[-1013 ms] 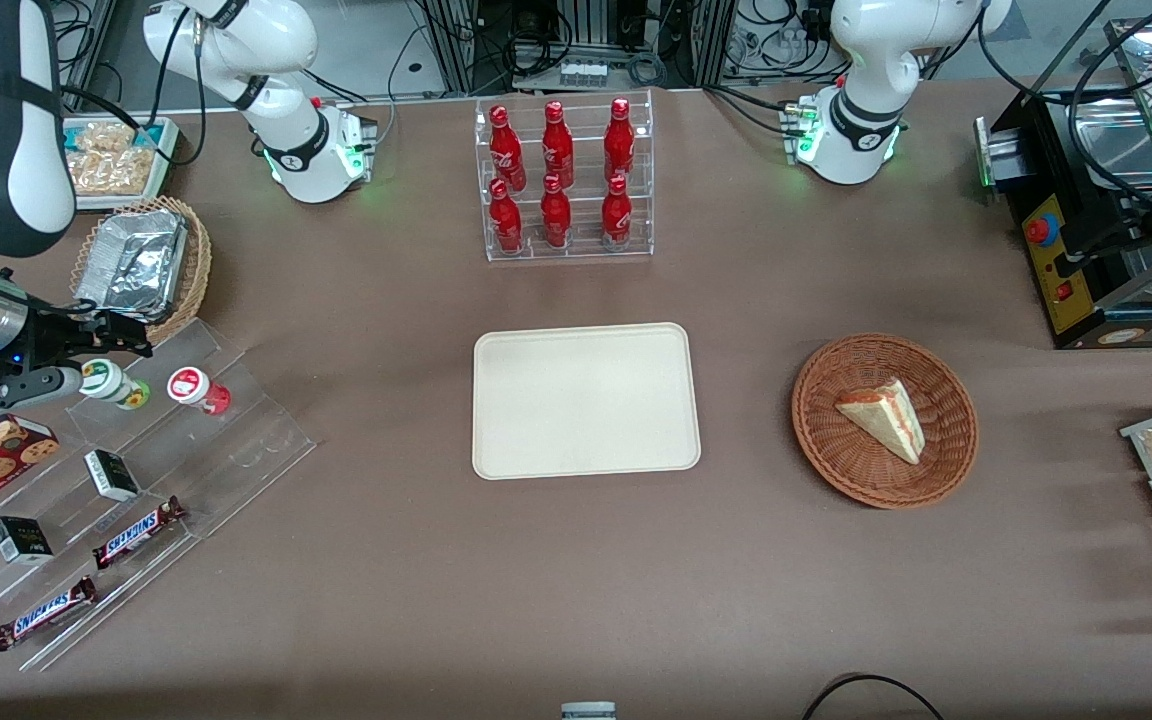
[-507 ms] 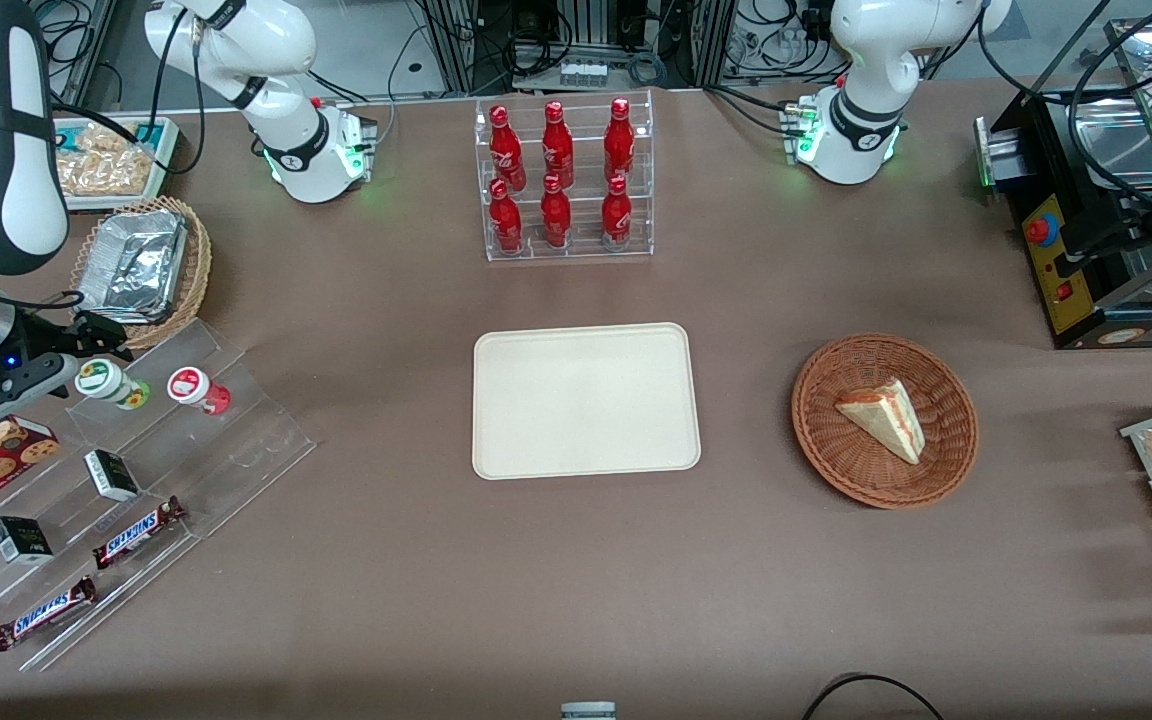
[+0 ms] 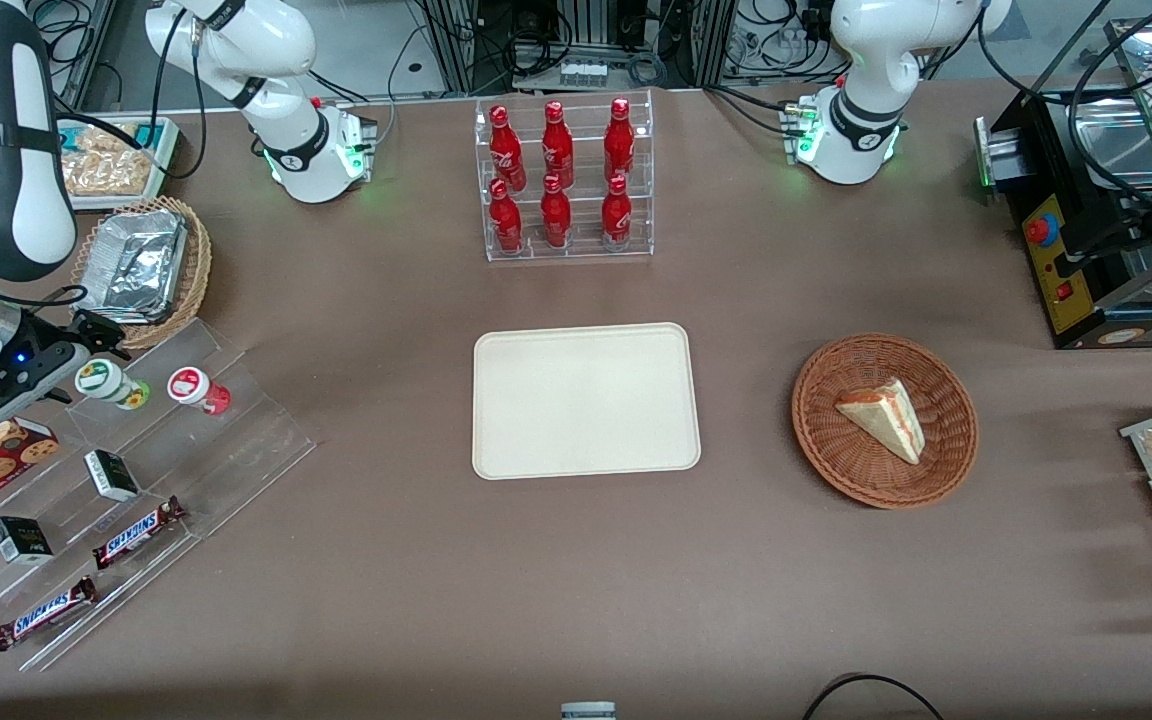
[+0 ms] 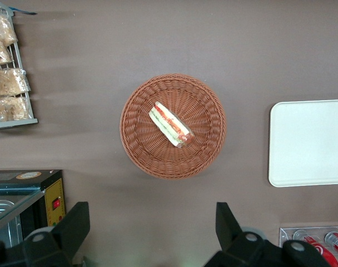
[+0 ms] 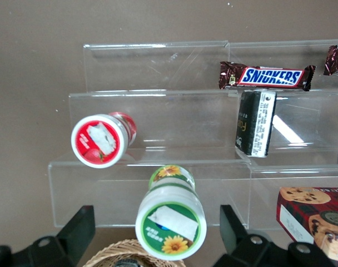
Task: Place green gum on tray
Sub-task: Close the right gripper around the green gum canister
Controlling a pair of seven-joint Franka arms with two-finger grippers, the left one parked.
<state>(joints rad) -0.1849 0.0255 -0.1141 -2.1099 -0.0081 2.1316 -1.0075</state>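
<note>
I will put the gum on the cream tray [image 3: 586, 400], so my gripper will next grab the green gum by its white-lidded end [image 3: 93, 377].
The green gum [image 3: 108, 382] is a small canister with a white lid and green-yellow body. It lies tilted on the top step of a clear acrylic stand [image 3: 236, 440], at the working arm's end of the table. In the right wrist view its lid [image 5: 170, 223] faces the camera. My gripper [image 3: 91, 358] is open around the lid end of the gum, and a gap shows on each side between the lid and the black fingers [image 5: 75, 229]. The cream tray [image 3: 586, 400] lies bare at the table's middle, well apart from the gripper [image 5: 155, 218].
A red-lidded canister [image 3: 194, 387] lies beside the green gum on the next step down. Lower steps hold small dark boxes [image 3: 111, 474] and Snickers bars [image 3: 136, 531]. A wicker basket with a foil container [image 3: 136, 262] stands close to the gripper. The bottle rack [image 3: 564, 180] and sandwich basket [image 3: 884, 420] stand farther off.
My gripper has moved down and a little to the side. The gum has stayed on its step.
</note>
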